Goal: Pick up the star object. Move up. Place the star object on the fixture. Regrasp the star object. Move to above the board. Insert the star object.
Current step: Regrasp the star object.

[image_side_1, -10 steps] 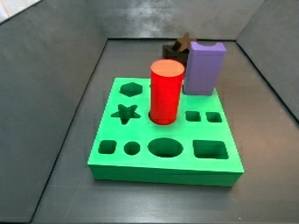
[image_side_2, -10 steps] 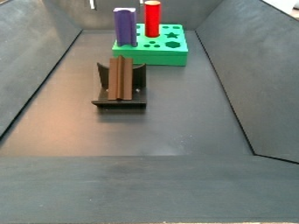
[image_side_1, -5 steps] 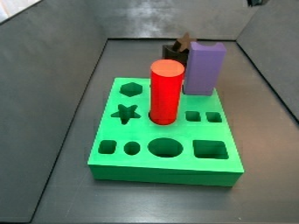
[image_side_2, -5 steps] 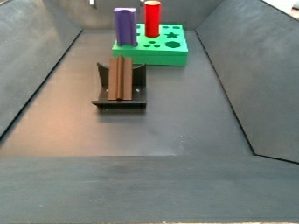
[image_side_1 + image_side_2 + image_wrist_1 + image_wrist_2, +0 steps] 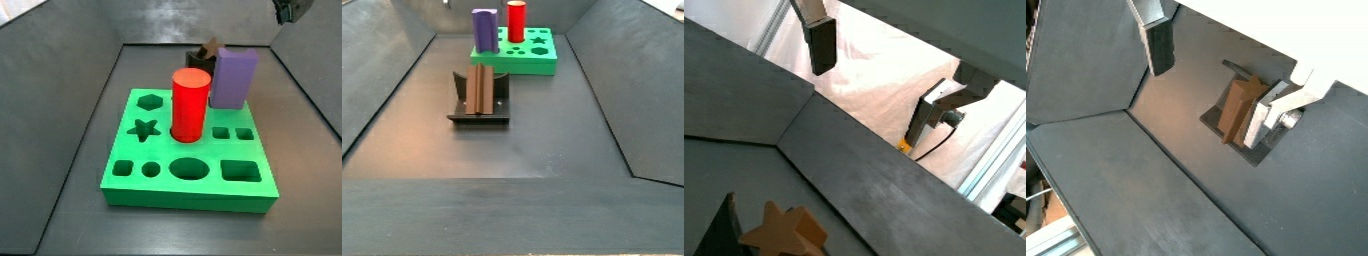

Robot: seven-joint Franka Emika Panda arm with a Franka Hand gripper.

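Observation:
I will next use my gripper to grab the star object by its top end (image 5: 211, 43), so that its lower end stays free to go into the star hole.
The star object (image 5: 481, 88), a brown ridged peg, rests on the black fixture (image 5: 480, 116). It also shows in a wrist view (image 5: 1236, 106) and at the edge of a wrist view (image 5: 783, 230). In a side view only its tip (image 5: 207, 48) shows behind the purple block. My gripper (image 5: 1207, 95) is open and empty, high above the floor, with the peg beside one finger (image 5: 1272, 108). It shows in a wrist view (image 5: 871, 95) and at the top corner of a side view (image 5: 287, 10). The green board (image 5: 190, 152) lies beyond the fixture.
A red cylinder (image 5: 190, 103) and a purple notched block (image 5: 234, 76) stand upright in the board, also seen in a side view (image 5: 516, 19) (image 5: 484, 28). Sloping grey walls (image 5: 389, 95) enclose the dark floor (image 5: 543, 140).
My gripper has come into the top right corner of a side view, moving downward. The star object, fixture and board have not moved.

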